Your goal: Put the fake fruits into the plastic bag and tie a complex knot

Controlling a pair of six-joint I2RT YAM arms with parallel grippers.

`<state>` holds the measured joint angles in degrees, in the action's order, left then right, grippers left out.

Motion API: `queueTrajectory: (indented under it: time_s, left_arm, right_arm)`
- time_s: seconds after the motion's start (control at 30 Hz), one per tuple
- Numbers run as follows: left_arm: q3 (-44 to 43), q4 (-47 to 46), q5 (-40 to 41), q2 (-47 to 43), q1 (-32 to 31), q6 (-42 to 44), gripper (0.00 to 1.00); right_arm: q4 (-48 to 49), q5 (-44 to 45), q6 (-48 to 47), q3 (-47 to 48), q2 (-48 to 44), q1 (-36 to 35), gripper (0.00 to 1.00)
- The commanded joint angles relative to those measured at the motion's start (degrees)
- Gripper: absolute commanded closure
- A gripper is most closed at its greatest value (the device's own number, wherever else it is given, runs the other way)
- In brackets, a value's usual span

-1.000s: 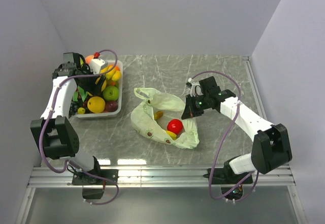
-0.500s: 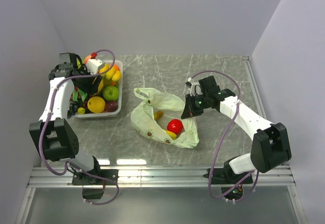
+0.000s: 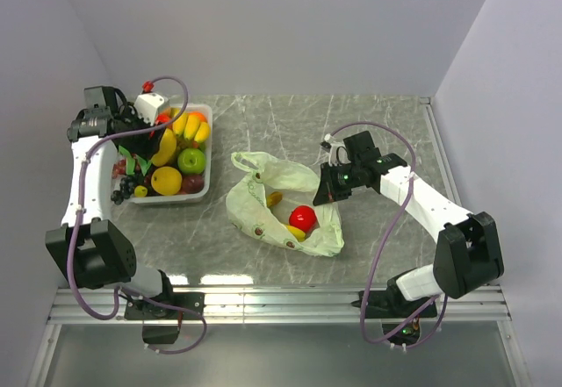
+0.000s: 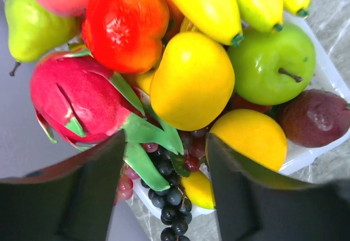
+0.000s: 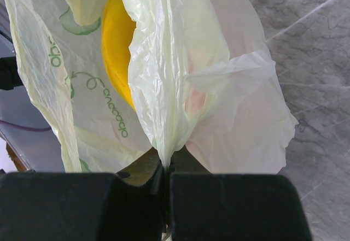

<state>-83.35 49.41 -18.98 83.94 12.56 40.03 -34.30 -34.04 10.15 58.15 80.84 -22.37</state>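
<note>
The ends of the yellow fruit should stay free to go into the bag. My left gripper will grab the yellow fruit beside the dragonfruit (image 4: 71, 96) by its rounded sides.
The pale-green plastic bag (image 3: 263, 196) lies open mid-table with a red apple (image 3: 302, 218) and small yellow fruits (image 3: 296, 232) inside. My right gripper (image 3: 328, 191) is shut on the bag's right edge; in the right wrist view the bag (image 5: 180, 77) is pinched between the closed jaws (image 5: 167, 167), with a yellow fruit (image 5: 116, 44) behind the film. My left gripper (image 3: 139, 144) is open over the fake fruits in the tray. In the left wrist view its jaws (image 4: 164, 197) straddle dark grapes (image 4: 170, 197), below the pink dragonfruit (image 4: 71, 96) and a yellow fruit (image 4: 191, 80).
A clear plastic tray (image 3: 209, 161) at the back left holds bananas (image 3: 188, 127), a green apple (image 3: 192, 160), a lemon (image 3: 166, 180) and more. Walls close in the left, back and right. The grapes (image 3: 123, 190) hang over the tray's left rim.
My left arm has swung back and to the left, pulling its gripper away from the middle of the tray. The right arm and the bag have not moved.
</note>
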Motion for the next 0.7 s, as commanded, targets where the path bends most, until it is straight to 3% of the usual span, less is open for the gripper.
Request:
queueTrajectory:
  time_s: [0.0, 0.13, 0.3, 0.67]
  left_arm:
    - [-2.61, 1.57, -3.16, -1.41, 0.01, 0.14, 0.3]
    - [-1.46, -0.44, -4.83, -0.89, -0.34, -1.35, 0.18]
    - [0.81, -4.05, -2.12, 0.17, -2.45, -3.55, 0.1]
    - [2.75, -9.77, 2.72, 4.12, -3.85, -5.05, 0.04]
  right_arm:
    - [0.55, -1.03, -0.48, 2.58, 0.46, -0.22, 1.0]
    - [0.82, -0.94, -0.48, 2.14, 0.02, -0.22, 1.0]
    - [0.82, -0.76, -0.48, 2.05, 0.02, -0.31, 1.0]
    - [0.38, -1.2, -0.31, 2.58, 0.55, -0.22, 1.0]
